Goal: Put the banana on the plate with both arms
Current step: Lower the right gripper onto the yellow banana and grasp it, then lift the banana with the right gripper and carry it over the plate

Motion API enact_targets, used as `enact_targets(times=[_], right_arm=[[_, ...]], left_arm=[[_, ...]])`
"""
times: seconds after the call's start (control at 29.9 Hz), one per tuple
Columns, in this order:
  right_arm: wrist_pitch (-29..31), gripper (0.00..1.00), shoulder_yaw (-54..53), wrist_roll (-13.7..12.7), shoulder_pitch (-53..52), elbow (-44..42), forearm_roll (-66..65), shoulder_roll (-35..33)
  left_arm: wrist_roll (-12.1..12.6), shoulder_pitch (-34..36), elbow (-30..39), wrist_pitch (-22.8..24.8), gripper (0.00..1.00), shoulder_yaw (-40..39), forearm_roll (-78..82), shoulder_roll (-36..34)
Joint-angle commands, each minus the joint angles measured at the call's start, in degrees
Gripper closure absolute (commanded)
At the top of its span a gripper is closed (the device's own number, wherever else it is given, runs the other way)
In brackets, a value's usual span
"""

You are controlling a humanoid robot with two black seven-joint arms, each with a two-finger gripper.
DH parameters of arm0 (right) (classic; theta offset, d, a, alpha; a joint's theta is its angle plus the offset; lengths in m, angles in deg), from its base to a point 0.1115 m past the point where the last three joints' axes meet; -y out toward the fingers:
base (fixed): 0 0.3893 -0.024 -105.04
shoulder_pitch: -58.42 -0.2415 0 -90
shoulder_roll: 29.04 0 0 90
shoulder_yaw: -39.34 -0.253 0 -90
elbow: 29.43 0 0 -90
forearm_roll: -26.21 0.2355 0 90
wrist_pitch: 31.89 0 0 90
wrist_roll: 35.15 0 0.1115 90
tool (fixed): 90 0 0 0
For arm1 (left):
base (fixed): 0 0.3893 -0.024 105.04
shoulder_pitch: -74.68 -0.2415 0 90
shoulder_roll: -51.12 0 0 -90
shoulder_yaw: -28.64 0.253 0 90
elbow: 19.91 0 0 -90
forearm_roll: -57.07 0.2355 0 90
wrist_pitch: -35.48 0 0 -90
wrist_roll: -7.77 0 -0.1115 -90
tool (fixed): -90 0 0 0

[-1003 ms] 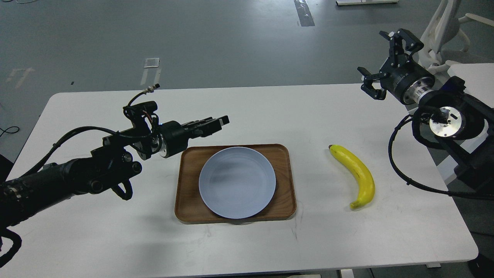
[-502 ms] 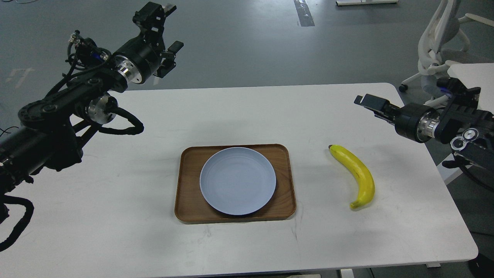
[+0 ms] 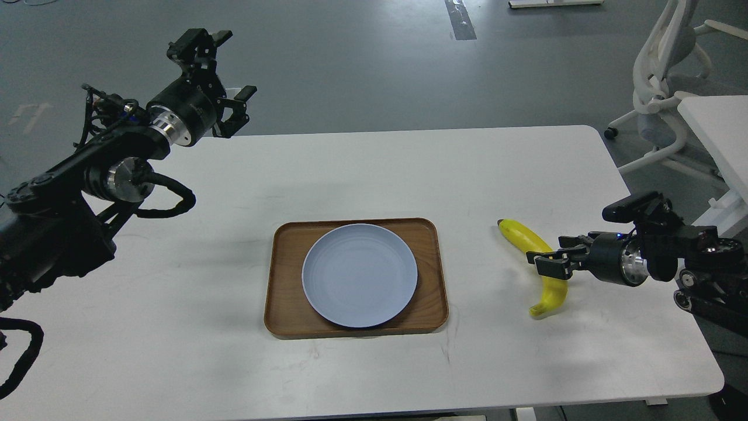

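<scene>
My right gripper grabs the yellow banana by its curved middle (image 3: 545, 279) next, to place the banana on the plate (image 3: 359, 275).
The yellow banana (image 3: 521, 235) lies on the white table (image 3: 175, 327), to the right of the tray. The pale blue-grey plate (image 3: 359, 275) sits empty on the brown wooden tray (image 3: 281, 292) at the table's middle. My right gripper (image 3: 549, 261) comes in low from the right. Its fingers stand apart at the banana's middle and cover part of it; the banana still rests on the table. My left gripper (image 3: 225, 67) is open and empty, raised high over the table's far left corner, well away from the plate.
A white office chair (image 3: 660, 70) and a second white table (image 3: 716, 128) stand beyond the table's right edge. Grey floor lies behind the table's far edge.
My right gripper has dropped from above the table's right edge down to the banana's middle. My left arm has risen and moved back from beside the plate. Banana and plate have not moved.
</scene>
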Motion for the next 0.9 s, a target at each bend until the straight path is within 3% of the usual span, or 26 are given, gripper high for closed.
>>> enact_targets(times=[0.0, 0.1, 0.17, 0.27, 0.4, 0.57, 0.7, 0.8, 0.87], right_arm=[[0.0, 0.42, 1.7, 0.0, 0.1, -0.1, 0.0, 0.2], [-0.2, 0.74, 2.8, 0.1, -0.2, -0.1, -0.2, 1.5], [-1.1, 0.87, 2.8, 0.4, -1.0, -0.5, -0.2, 2.0], [-2.8, 0.96, 3.1, 0.6, -2.1, -1.0, -0.2, 2.2], [-4.8, 1.00, 3.1, 1.1, -4.5, -1.0, -0.1, 4.3], [-5.4, 1.00, 3.2, 4.7, -10.8, -0.9, -0.1, 9.1], [-5.4, 1.00, 7.6, 7.0, -17.2, -1.1, -0.1, 16.5], [-5.4, 1.00, 14.2, 11.2, -22.7, -3.6, -0.1, 23.2], [-5.4, 1.00, 16.5, 11.2, -23.9, -5.1, -0.1, 27.0]], left_arm=[[-0.1, -0.1, 0.0, 0.0, 0.02, 0.0, 0.2, -0.3], [0.0, -0.1, 0.0, 0.0, 0.02, 0.2, 0.4, -0.4], [-0.1, -0.2, 0.0, 0.0, 0.02, 0.4, 0.5, -0.3], [-0.3, -0.2, 0.0, 0.0, 0.02, 0.5, 0.5, -0.1], [-0.3, -0.2, 0.0, -0.1, 0.02, 0.6, 0.5, 0.0], [-0.3, -0.2, 0.0, -0.1, 0.02, 0.6, 0.5, 0.0], [-0.3, -0.2, 0.0, -0.1, 0.02, 0.6, 0.5, 0.0], [-0.3, -0.2, 0.0, -0.1, 0.02, 0.6, 0.5, -0.1], [-0.3, -0.2, 0.0, -0.1, 0.02, 0.6, 0.4, -0.2]])
